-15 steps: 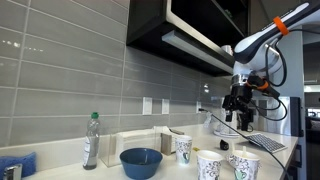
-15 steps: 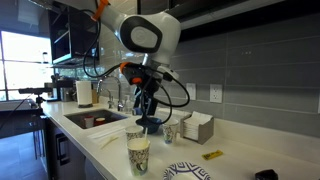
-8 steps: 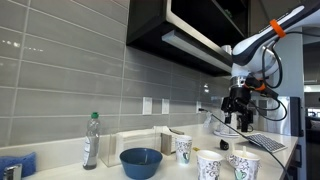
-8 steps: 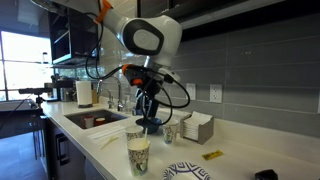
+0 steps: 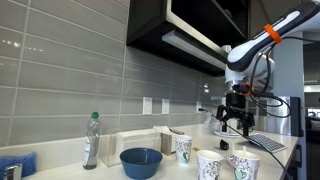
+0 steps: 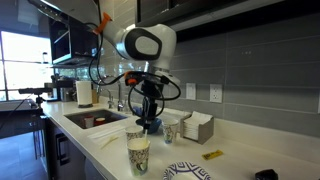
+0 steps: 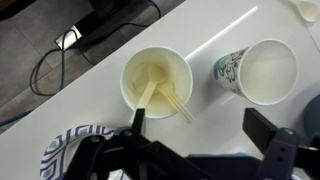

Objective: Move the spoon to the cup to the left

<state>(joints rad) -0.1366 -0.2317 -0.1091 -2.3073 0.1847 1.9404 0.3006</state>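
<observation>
The handle end of the fork (image 7: 176, 104) leans over the white cup's rim. My gripper will grab the fork there, so its other end stays free to go into the patterned cup.
In the wrist view my gripper (image 7: 200, 128) is open and empty, its two fingers low in the frame. Above the left finger stands a white paper cup (image 7: 157, 80) holding the pale cream spoon (image 7: 176, 104), whose handle leans over the rim, and another cream stick. To its right stands an empty patterned cup (image 7: 268, 68). In both exterior views the gripper (image 5: 235, 119) (image 6: 147, 118) hangs above the cups (image 5: 245, 164) (image 6: 170, 132) on the counter. The spoon shows there only as a pale handle standing up out of its cup.
A patterned paper plate (image 7: 68, 146) (image 6: 188, 172) lies by the cups. A blue bowl (image 5: 141, 161), a bottle (image 5: 91, 140) and more cups (image 5: 183, 148) stand on the counter. A sink (image 6: 95, 118), a napkin box (image 6: 198, 127) and a yellow item (image 6: 212, 155) are nearby.
The arm has lowered a little toward the cups and the wrist has turned slightly. The gripper stays open. The cups have not moved.
</observation>
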